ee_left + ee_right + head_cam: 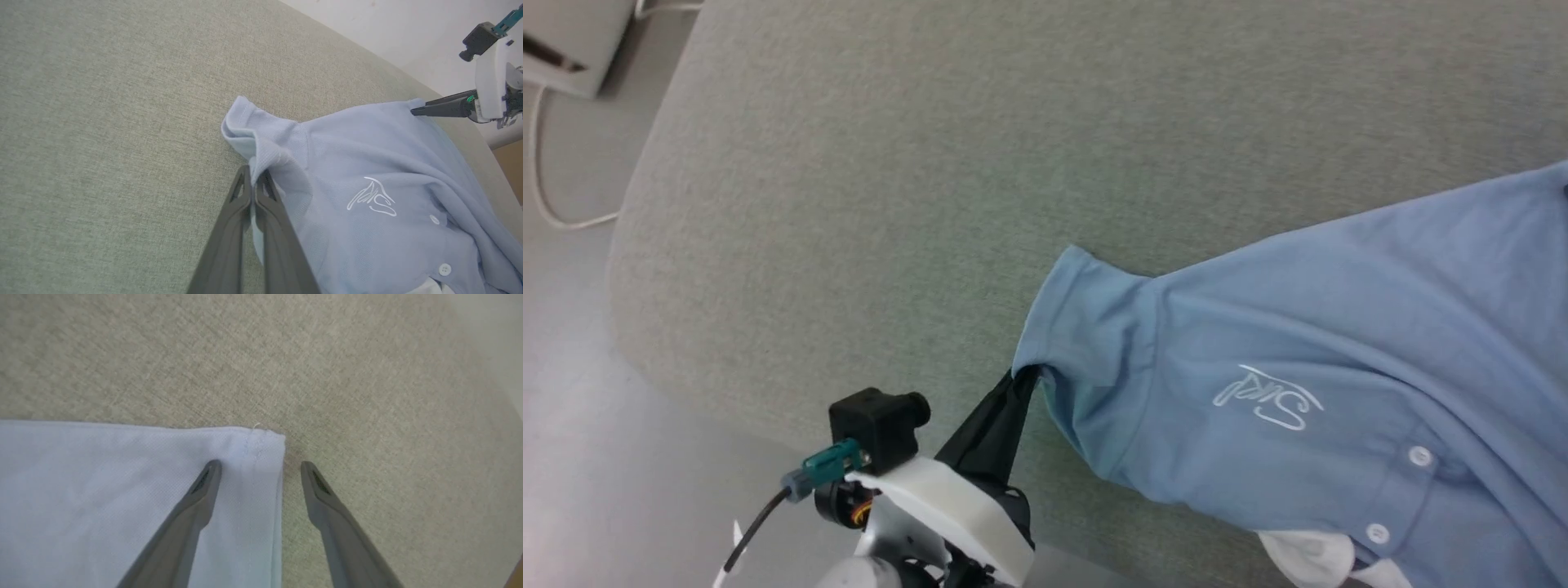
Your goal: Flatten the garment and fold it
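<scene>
The garment needs folding, so next my right gripper should grab its hem corner, a free edge.
The garment, a light blue polo shirt with a white script logo and white buttons, lies on a grey-green fabric surface, reaching off the head view's right side. My left gripper is shut on the edge of one short sleeve, its two dark fingers pressed together on a fold of cloth. My right gripper is open over a hem corner: one fingertip lies over the cloth, the other over the bare surface. In the left wrist view the right gripper is at the garment's far corner.
The fabric surface has a rounded edge at the left, with pale floor beyond it. A white cable and a white box sit on the floor at the upper left. A white collar peeks out at the bottom.
</scene>
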Tool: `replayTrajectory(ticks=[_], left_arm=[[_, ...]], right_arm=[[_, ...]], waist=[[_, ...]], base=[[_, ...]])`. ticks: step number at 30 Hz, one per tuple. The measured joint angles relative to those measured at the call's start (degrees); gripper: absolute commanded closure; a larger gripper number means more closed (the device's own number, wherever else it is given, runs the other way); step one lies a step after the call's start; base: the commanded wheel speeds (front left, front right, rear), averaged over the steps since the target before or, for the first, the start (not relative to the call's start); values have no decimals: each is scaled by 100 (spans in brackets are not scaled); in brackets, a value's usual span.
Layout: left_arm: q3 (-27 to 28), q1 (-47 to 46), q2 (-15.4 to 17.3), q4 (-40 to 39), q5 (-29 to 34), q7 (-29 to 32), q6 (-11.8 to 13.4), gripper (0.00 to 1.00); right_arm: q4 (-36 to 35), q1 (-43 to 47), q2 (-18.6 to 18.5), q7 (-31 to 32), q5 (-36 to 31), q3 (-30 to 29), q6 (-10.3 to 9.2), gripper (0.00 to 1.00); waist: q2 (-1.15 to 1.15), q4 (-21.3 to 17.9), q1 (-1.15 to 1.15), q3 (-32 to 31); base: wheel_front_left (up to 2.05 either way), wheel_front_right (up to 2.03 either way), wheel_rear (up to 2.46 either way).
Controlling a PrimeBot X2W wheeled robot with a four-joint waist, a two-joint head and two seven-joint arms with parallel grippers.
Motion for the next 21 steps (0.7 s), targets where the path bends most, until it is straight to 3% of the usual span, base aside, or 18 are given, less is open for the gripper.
replayTrajectory(ticks=[6,7,8,9,15,21], left_arm=[[-70,-58,-89,165,-5,-49,-48,100],[-77,-71,-91,180,-5,-51,-51,100],[-77,-75,-90,194,-5,-55,-53,100],[-76,-79,-90,218,-5,-56,-54,100],[15,-115,-27,334,-5,-98,-71,100],[109,-159,277,222,31,19,-66,100]], right_arm=[[118,-207,-322,58,216,316,-4,0],[114,-210,-365,58,290,358,-4,11],[115,-214,-394,55,365,360,-4,65],[118,-215,-410,34,425,360,-4,100],[276,-194,-289,-557,499,514,-1,100],[638,-148,23,-1448,481,530,-1,100]], waist=[[0,239,-3,224],[0,258,-4,244],[0,269,-4,258],[0,271,-3,261],[0,189,0,128],[0,-22,1,-238]], base=[[0,0,0],[0,0,0],[0,0,0],[0,0,0],[0,0,0],[0,0,0]])
